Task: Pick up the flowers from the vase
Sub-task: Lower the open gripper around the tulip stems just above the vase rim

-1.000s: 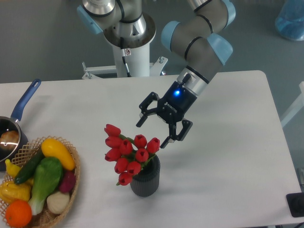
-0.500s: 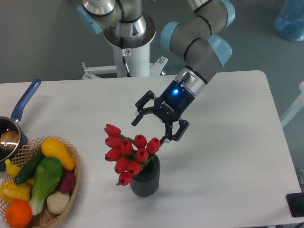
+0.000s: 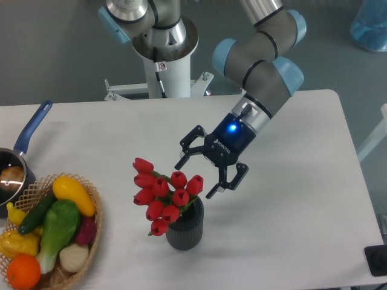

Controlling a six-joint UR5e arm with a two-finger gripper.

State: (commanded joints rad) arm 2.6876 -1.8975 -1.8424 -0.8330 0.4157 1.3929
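Observation:
I will grab the flowers (image 3: 164, 194) by their green stems with my gripper next. Then I can pick them out of the vase (image 3: 186, 228).
A bunch of red tulip flowers (image 3: 164, 194) with green stems stands in the vase (image 3: 186, 228), a short dark ribbed cylinder near the table's front. The buds lean left and spread wider than the vase mouth. My gripper (image 3: 195, 178) hangs open just right of and slightly above the bunch, tilted down to the left. One of its fingers (image 3: 184, 158) sits above the top buds, and the other finger (image 3: 216, 190) is beside the rightmost bud. Nothing is held between them.
A wicker basket (image 3: 91, 232) of colourful vegetables and fruit sits at the front left. A blue-handled saucepan (image 3: 23, 148) lies at the left edge. The arm's white base column (image 3: 166, 66) stands behind the table. A blue object (image 3: 370, 24) is at the top right.
The gripper dipped toward the upper left, then shifted right and lower, ending a little right of its first spot. It stays open. Flowers and vase have not moved.

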